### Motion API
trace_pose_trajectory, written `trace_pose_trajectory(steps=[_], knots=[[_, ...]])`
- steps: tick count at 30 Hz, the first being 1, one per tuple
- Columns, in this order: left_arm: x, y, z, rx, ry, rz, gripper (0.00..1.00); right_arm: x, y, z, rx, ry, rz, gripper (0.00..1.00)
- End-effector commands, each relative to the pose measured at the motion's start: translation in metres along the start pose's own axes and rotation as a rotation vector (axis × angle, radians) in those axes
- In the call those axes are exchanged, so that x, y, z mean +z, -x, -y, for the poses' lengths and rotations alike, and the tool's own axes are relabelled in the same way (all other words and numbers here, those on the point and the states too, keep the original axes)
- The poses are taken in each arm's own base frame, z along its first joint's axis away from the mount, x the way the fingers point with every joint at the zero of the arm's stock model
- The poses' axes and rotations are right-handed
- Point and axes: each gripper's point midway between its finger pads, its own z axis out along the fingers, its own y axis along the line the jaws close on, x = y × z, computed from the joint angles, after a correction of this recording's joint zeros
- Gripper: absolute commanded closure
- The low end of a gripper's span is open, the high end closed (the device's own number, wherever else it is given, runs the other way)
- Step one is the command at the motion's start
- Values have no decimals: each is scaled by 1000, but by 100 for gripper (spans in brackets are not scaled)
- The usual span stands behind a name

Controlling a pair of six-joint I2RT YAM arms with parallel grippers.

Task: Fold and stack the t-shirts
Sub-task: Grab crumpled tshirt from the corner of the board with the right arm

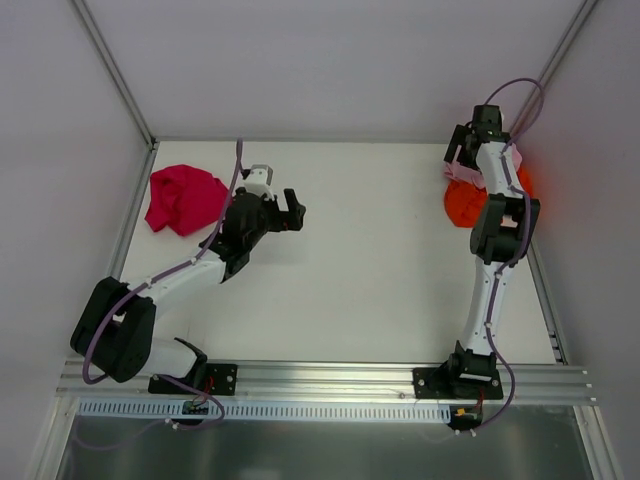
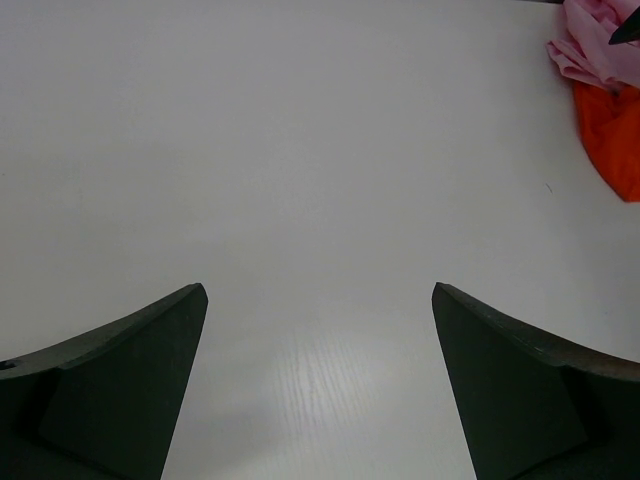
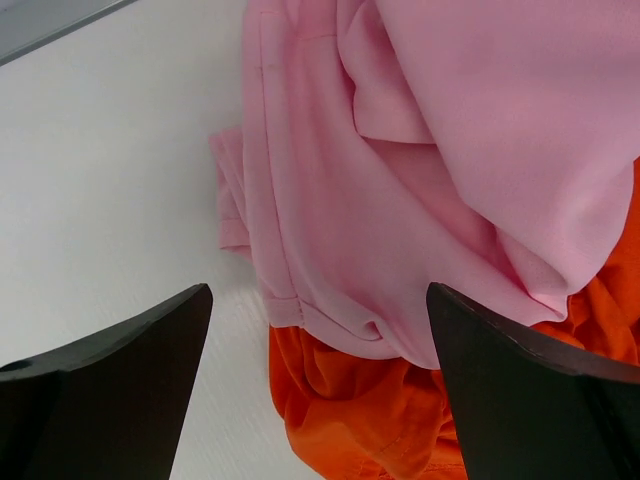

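The light pink t-shirt (image 1: 460, 174) needs to be pulled out for folding next, so my right gripper needs to grab it by its lower edge and leave the orange t-shirt.
The magenta-red t-shirt (image 1: 185, 198) lies crumpled at the far left of the table. The light pink t-shirt (image 1: 460, 174) lies crumpled on top of the bright orange t-shirt (image 1: 464, 208) at the far right. In the right wrist view the pink cloth (image 3: 420, 150) overlaps the orange cloth (image 3: 350, 400). My right gripper (image 1: 460, 150) (image 3: 318, 290) is open and hovers just over the pink shirt's lower edge, holding nothing. My left gripper (image 1: 296, 210) (image 2: 318, 288) is open and empty over bare table, right of the magenta-red shirt. No white tag shows.
The white table (image 1: 360, 280) is boxed by white walls at the left, back and right. The pink (image 2: 590, 45) and orange (image 2: 615, 135) shirts show at the top right of the left wrist view. An aluminium rail (image 1: 330, 378) runs along the near edge.
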Motion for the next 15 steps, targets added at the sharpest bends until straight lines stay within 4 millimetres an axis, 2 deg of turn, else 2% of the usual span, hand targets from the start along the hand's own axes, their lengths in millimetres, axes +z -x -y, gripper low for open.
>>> trace_pose_trajectory(steps=[1,9,15], knots=[[-1,3,0,-22,-16,25,1,-10,6,-11,11,31,16,5],[-8,-2,-1,-32,-19,19,1,4,-8,-19,40,58,-23,7],[-14,-12,-4,-39,-17,5,1,14,-19,-17,37,39,-59,11]])
